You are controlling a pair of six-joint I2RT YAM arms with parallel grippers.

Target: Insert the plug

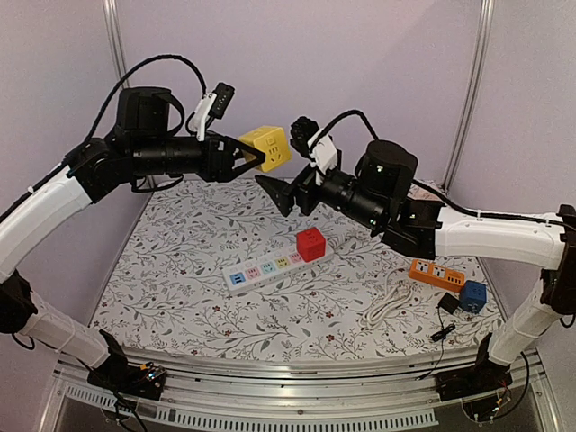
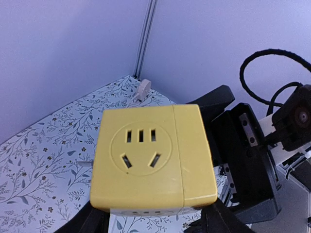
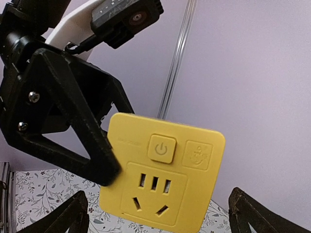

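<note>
I will next grab the yellow cube plug [image 1: 268, 147] by its sides with my right gripper, switch side toward my gripper, so the plug's opposite side stays free to insert.
My left gripper [image 1: 255, 153] is shut on a yellow cube plug [image 1: 268, 147] and holds it high above the table at the back. In the left wrist view the cube [image 2: 150, 155] fills the middle, socket face up, between my fingers [image 2: 221, 221]. My right gripper [image 1: 286, 191] is open and empty, just right of and below the cube, facing it. In the right wrist view the cube [image 3: 163, 177] shows its switch and socket face, with the left finger [image 3: 77, 131] on its left side. A white power strip [image 1: 270, 265] lies mid-table with a red cube plug [image 1: 310, 243] at its right end.
An orange power strip [image 1: 436, 273], a blue cube [image 1: 472, 295], a black plug [image 1: 446, 304] and a coiled white cable [image 1: 389, 301] lie at the right of the floral mat [image 1: 180, 288]. Purple walls and metal posts close in the back.
</note>
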